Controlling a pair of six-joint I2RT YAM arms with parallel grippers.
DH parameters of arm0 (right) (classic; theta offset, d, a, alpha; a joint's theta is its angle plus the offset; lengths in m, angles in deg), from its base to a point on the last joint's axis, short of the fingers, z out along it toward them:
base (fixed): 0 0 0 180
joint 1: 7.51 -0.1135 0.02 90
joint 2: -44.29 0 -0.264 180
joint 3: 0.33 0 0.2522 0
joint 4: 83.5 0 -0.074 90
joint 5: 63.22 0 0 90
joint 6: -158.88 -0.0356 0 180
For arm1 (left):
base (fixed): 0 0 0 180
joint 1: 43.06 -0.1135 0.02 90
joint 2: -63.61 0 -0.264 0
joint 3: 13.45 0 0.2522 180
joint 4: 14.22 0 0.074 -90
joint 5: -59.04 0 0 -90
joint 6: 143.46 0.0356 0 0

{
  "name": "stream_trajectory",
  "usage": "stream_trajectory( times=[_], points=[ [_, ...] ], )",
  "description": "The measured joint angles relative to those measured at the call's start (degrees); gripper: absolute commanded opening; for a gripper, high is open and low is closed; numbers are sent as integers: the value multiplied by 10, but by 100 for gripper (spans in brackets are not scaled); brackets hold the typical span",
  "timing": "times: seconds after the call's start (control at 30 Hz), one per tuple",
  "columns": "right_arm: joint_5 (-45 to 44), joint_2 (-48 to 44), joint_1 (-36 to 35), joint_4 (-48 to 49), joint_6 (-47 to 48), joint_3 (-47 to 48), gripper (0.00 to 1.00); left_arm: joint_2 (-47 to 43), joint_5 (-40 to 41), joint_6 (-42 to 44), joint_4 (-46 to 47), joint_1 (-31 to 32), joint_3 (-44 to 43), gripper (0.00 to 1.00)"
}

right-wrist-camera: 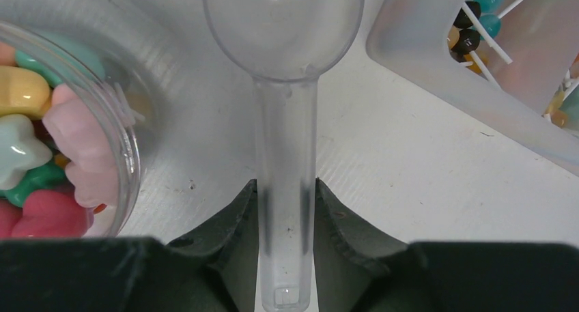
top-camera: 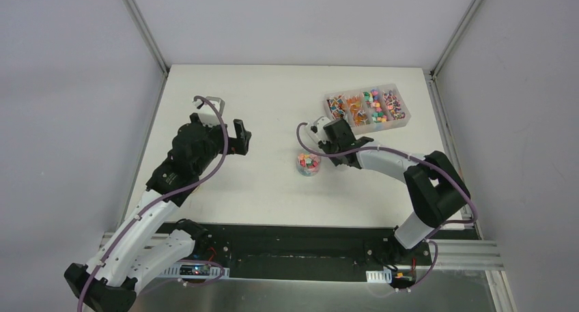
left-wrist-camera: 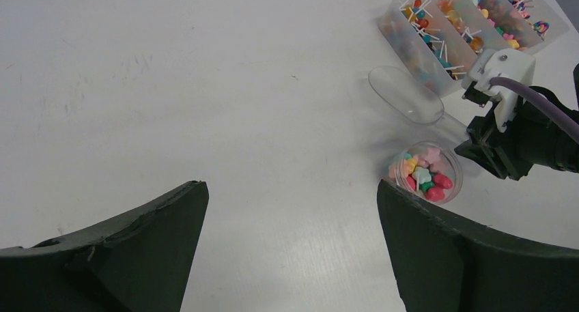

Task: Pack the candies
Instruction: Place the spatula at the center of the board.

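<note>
The robot's right gripper needs to open now, because the scoop (right-wrist-camera: 283, 46) is level and low over empty flat table between the jar and the divided box, so it would rest there.
Candies (top-camera: 308, 163) fill a small round clear jar (left-wrist-camera: 456, 168) at mid-table; they also show in the left wrist view (left-wrist-camera: 423, 174) and at the left edge of the right wrist view (right-wrist-camera: 34, 162). More candies (top-camera: 369, 106) lie in a clear divided box (top-camera: 407, 123) at the back right. My right gripper (right-wrist-camera: 285, 196) is shut on the handle of the clear plastic scoop (right-wrist-camera: 283, 46), whose empty bowl lies between the jar and the box. My left gripper (left-wrist-camera: 290, 209) is open and empty, left of the jar above bare table.
The divided box (left-wrist-camera: 392, 32) stands close behind the scoop (left-wrist-camera: 406, 93). The right arm (top-camera: 410, 168) reaches in from the right. Grey walls enclose the white table (top-camera: 273, 93).
</note>
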Motion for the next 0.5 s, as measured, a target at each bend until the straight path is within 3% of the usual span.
stream_trajectory(
  times=[0.3, 0.47, 0.5],
  points=[
    [27, -8, 13, 31, -3, -25, 51, 29, 13, 0, 0, 0, 1, 99],
    [46, -50, 13, 24, -4, -39, 61, 54, 35, 0, 0, 0, 1, 99],
    [50, -64, 13, 23, -4, -42, 71, 60, 39, 0, 0, 0, 1, 99]
  ],
)
